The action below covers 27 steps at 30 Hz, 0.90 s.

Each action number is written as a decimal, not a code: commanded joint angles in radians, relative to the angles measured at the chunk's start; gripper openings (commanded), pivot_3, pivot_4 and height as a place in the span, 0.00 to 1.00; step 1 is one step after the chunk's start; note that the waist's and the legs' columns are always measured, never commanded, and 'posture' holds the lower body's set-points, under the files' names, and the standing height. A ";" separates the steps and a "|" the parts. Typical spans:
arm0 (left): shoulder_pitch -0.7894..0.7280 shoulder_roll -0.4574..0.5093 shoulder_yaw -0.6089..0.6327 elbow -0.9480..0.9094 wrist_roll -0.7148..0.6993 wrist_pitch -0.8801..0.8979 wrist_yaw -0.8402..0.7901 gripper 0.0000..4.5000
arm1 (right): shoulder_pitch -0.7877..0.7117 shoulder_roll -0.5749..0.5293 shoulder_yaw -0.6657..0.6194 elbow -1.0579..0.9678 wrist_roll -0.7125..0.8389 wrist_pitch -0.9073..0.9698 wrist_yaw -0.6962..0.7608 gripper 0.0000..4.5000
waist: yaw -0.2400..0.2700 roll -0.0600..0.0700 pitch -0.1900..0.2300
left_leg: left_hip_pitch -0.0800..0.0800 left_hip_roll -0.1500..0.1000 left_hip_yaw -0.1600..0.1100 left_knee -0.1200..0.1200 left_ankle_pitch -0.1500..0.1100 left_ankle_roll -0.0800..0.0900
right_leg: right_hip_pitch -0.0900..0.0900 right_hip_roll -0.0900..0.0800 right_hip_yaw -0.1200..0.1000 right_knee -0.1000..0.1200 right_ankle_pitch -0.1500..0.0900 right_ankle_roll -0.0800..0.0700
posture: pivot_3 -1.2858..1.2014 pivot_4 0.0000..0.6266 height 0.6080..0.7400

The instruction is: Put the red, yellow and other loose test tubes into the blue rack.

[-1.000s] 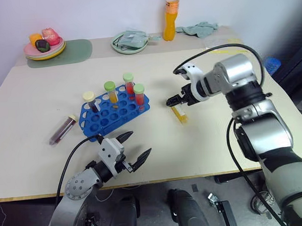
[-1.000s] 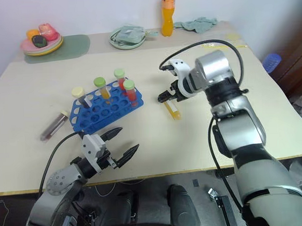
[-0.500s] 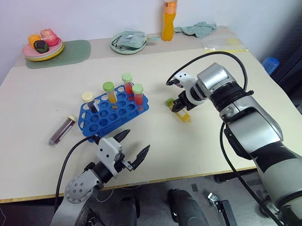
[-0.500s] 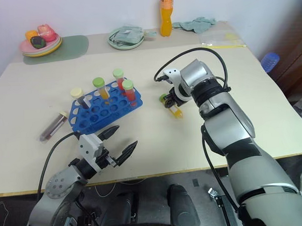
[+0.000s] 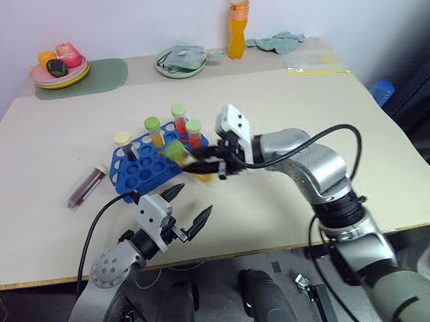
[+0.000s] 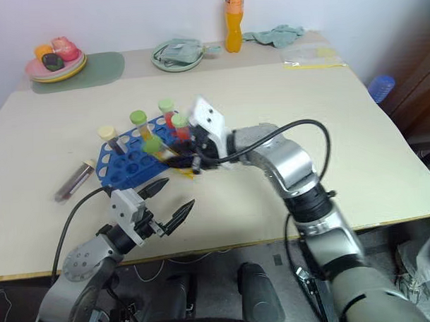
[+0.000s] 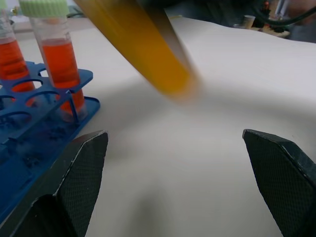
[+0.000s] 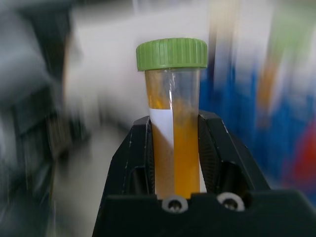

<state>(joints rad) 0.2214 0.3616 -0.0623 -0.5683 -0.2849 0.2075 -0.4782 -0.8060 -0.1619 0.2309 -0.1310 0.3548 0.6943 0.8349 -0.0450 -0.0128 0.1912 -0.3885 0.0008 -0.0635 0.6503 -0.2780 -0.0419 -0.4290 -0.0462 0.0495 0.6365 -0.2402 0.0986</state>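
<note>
The tilted yellow tube's lower end is beside the blue rack's edge, so my right gripper should next move the tube about 7 cm across, over the rack, and about 7 cm down before opening.
My right gripper (image 5: 196, 163) is shut on the yellow test tube (image 8: 173, 98), which has a green cap and a white label. It holds the tube in the air, tilted, with its lower end beside the near right edge of the blue rack (image 5: 141, 172). Several capped tubes stand in the rack, among them two red ones (image 7: 58, 61). The dark maroon tube (image 5: 87, 186) lies on the table left of the rack. My left gripper (image 5: 195, 201) is open and empty, low in front of the rack, with the yellow tube (image 7: 143, 49) above it.
At the back of the table stand an orange bottle (image 5: 240, 24), a green plate (image 5: 179, 63) with a cloth, a stack of plates (image 5: 58, 70) with toy food on a green mat, and a crumpled cloth (image 5: 278, 40). The table's near edge (image 5: 274, 245) runs just behind my left gripper.
My right gripper shut on the yellow tube lying on the table, lifted it and swung it left to the rack. The left gripper stayed where it was, open.
</note>
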 commanded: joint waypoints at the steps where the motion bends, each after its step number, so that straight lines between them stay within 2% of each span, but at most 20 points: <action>1: 0.007 -0.015 0.096 -0.022 0.028 -0.045 0.071 1.00 | 0.014 0.127 -0.001 0.111 -0.091 -0.209 -0.178 0.17 | 0.000 0.000 0.000 | 0.000 0.000 0.000 0.000 0.000 0.000 | 0.000 0.000 0.000 0.000 0.000 0.000 | 0.52 0.24 1.00; 6: 0.048 -0.036 0.230 -0.007 0.020 -0.068 0.132 1.00 | 0.029 0.240 0.029 0.318 -0.196 -0.440 -0.300 0.17 | 0.004 -0.001 -0.001 | -0.001 -0.002 0.001 0.000 0.001 -0.002 | 0.000 -0.003 0.000 -0.002 0.000 0.000 | 0.52 0.24 1.00; 10: 0.061 -0.025 0.269 0.001 0.020 -0.074 0.126 1.00 | 0.022 0.271 0.023 0.425 -0.222 -0.525 -0.326 0.17 | 0.002 -0.001 -0.001 | -0.001 -0.002 0.001 -0.001 0.001 -0.002 | 0.000 -0.003 0.000 -0.002 0.000 0.000 | 0.52 0.24 1.00; 18: 0.069 -0.022 0.286 -0.010 0.023 -0.056 0.129 1.00 | -0.015 0.302 0.004 0.584 -0.246 -0.630 -0.355 0.17 | 0.000 -0.001 -0.001 | -0.001 -0.002 0.001 -0.001 0.001 -0.002 | 0.000 -0.003 0.000 -0.001 0.000 0.000 | 0.52 0.24 1.00; 27: 0.076 -0.030 0.276 0.008 0.025 -0.069 0.123 1.00 | -0.005 0.330 -0.002 0.677 -0.262 -0.740 -0.382 0.17 | 0.000 0.000 -0.001 | 0.000 -0.002 0.001 -0.001 0.001 -0.002 | 0.000 -0.003 0.000 -0.001 0.000 0.000 | 0.52 0.24 1.00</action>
<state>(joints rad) 0.2991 0.3329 0.2123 -0.5482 -0.2623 0.1635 -0.3535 -0.7958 0.1282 0.2364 0.5436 0.0935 -0.0249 0.4558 -0.0449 -0.0133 0.1906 -0.3887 -0.0007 -0.0627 0.6491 -0.2770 -0.0440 -0.4290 -0.0488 0.0494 0.6354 -0.2400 0.0986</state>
